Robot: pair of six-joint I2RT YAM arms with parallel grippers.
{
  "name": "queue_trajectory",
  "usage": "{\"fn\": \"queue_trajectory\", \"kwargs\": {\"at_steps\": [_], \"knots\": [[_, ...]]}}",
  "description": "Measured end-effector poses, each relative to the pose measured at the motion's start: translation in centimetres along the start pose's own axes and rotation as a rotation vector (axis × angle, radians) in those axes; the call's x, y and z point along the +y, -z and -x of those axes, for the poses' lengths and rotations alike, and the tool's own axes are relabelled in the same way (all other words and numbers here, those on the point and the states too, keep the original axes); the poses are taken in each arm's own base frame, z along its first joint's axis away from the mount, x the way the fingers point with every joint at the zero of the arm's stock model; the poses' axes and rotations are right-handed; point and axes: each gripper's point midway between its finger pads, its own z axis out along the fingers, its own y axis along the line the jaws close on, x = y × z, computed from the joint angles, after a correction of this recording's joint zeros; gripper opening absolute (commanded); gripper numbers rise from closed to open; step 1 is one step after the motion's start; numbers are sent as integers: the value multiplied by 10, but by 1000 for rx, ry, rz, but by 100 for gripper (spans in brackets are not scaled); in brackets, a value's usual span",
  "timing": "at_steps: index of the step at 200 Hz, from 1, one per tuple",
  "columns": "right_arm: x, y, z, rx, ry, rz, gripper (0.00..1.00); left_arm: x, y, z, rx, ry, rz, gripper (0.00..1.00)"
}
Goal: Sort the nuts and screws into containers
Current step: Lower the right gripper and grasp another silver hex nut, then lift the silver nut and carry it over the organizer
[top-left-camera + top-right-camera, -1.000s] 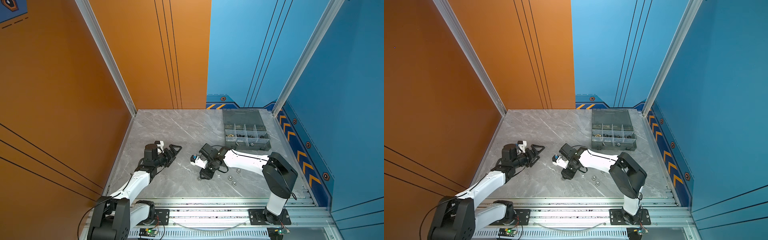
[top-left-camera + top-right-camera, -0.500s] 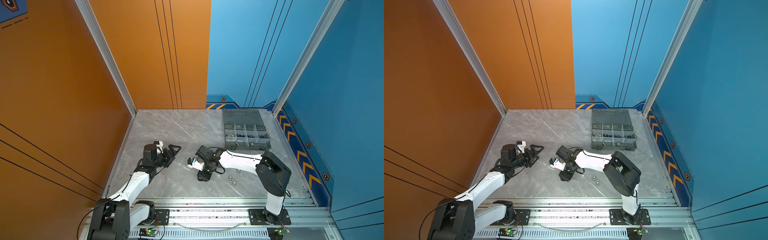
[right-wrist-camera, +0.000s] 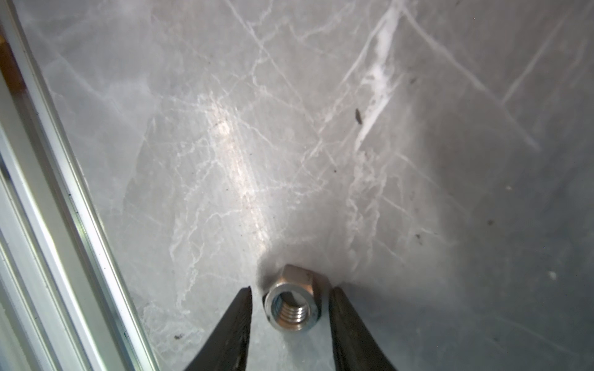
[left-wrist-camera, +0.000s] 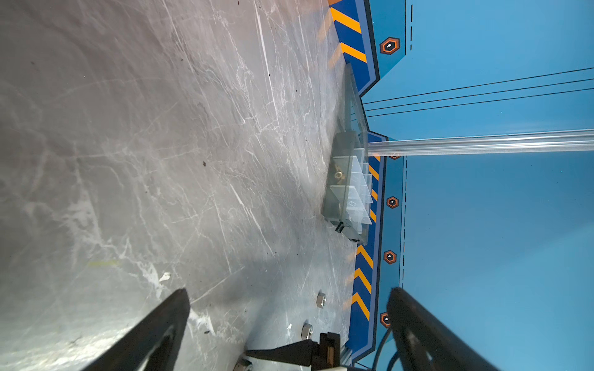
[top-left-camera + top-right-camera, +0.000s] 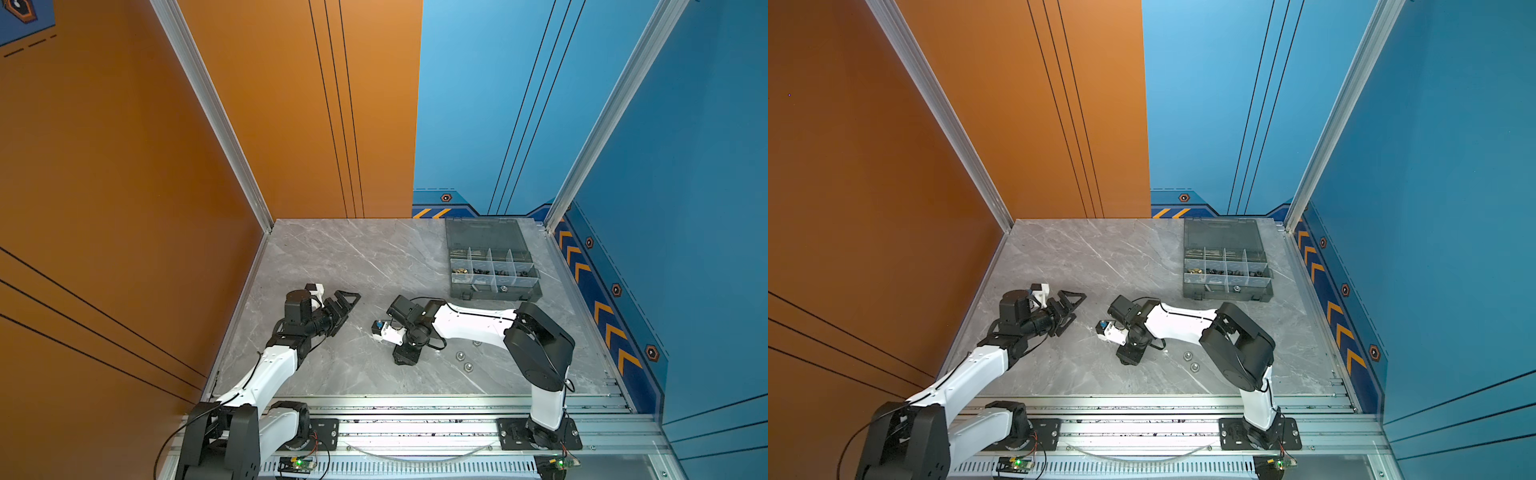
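My right gripper closes on the nut (image 3: 292,300) now, since the nut sits between fingers that reach past its near side in the right wrist view.
A silver hex nut (image 3: 294,303) lies on the grey table between the two fingertips of my right gripper (image 3: 291,290), which points down at the table (image 5: 404,360) and stands open. A small gap shows between the nut and each finger. Three more silver nuts (image 5: 459,355) (image 5: 468,366) (image 5: 476,343) lie to its right. The containers are compartments of a smoky-grey organiser box (image 5: 496,294) at the back right, holding small brass and dark pieces. No screws can be told apart. My left gripper (image 5: 347,305) hovers open and empty.
The box lid (image 5: 484,232) lies open flat behind the compartments. The metal rail (image 5: 415,403) runs along the table's front edge, close to my right gripper. Walls close in the table on the left, back and right.
My right gripper has shifted a little to the left and toward the front edge, its opening unchanged. The left arm has moved very slightly to the left.
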Motion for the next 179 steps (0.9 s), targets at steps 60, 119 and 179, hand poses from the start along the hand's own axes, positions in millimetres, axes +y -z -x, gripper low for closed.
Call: {"fn": "queue_trajectory", "kwargs": {"at_steps": [60,119,179], "knots": [[0,-1,0,14,35,-31,36,7,4,3,-16,9,13,98],[-3,0,1,18,43,-48,7,8,5,6,-24,11,14,98],[-26,16,-5,-20,-67,-12,0,9,6,7,-27,16,17,98]]}}
